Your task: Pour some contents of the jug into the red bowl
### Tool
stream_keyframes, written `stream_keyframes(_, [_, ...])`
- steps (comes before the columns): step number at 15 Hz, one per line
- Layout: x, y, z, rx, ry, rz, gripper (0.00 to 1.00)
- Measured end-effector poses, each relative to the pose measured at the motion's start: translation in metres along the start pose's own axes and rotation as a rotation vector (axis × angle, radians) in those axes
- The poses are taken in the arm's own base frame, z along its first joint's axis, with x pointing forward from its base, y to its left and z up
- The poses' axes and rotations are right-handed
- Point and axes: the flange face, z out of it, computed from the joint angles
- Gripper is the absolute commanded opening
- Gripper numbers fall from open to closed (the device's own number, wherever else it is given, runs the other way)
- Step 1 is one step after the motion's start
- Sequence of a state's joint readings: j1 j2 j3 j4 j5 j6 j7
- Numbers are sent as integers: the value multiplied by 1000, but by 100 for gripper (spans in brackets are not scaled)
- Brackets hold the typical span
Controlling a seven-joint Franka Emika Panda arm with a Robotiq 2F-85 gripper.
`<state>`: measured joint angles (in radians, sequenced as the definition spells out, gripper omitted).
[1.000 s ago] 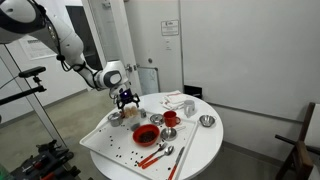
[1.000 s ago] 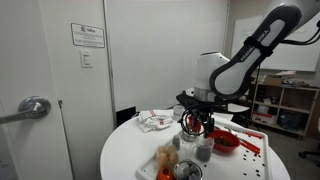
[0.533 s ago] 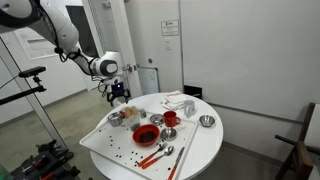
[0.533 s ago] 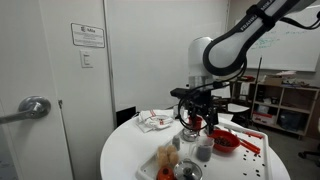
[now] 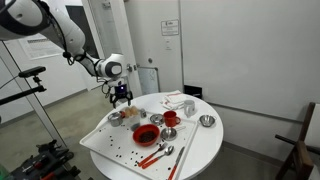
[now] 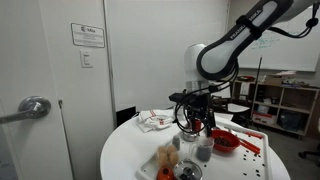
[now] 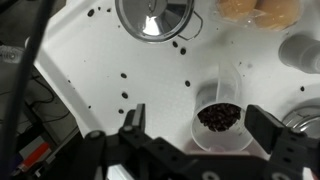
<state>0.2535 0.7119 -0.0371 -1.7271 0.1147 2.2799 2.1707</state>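
Note:
My gripper is about to take hold of the jug [image 5: 129, 114] by its clear side handle. The jug's opening will then stay free to pour beans into the red bowl.
The jug [image 7: 220, 118] is a clear plastic cup with dark beans in it, standing upright on the white tray [image 7: 90, 70]. In the wrist view it sits directly below and between my fingers. My gripper [image 7: 200, 125] is open and empty and hovers above the jug without touching it. In both exterior views the gripper [image 5: 120, 94] [image 6: 194, 112] hangs over the tray's far left part, above the jug [image 5: 129, 114]. The wide red bowl [image 5: 146, 134] [image 6: 226, 142] stands on the tray beside it, apart from the gripper.
A metal bowl [image 7: 155, 18] and a carton of brown eggs [image 7: 258, 10] lie near the jug. A smaller red cup [image 5: 170, 118], another metal bowl [image 5: 207, 121], red utensils [image 5: 155, 155] and a crumpled cloth [image 6: 155, 121] are on the round table. Loose beans dot the tray.
My gripper rose from low over the jug and shifted slightly sideways, then settled a little lower again. The jug and the red bowl have not moved.

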Motion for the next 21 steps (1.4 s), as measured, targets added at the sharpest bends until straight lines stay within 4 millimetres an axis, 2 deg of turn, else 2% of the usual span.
stream_keyframes(4, [0,-12,19,-9,8,7,100])
stream_keyframes(10, [-1,-28,37,12,-4,-16,100])
stream_keyframes(15, [9,-41,58,18,-2,-17,99])
stream_keyframes(17, [13,-46,65,21,-3,-14,74])
stream_keyframes(18, [15,-48,67,22,-4,-16,70])
stream_keyframes(21, [14,-51,72,29,-7,-23,46])
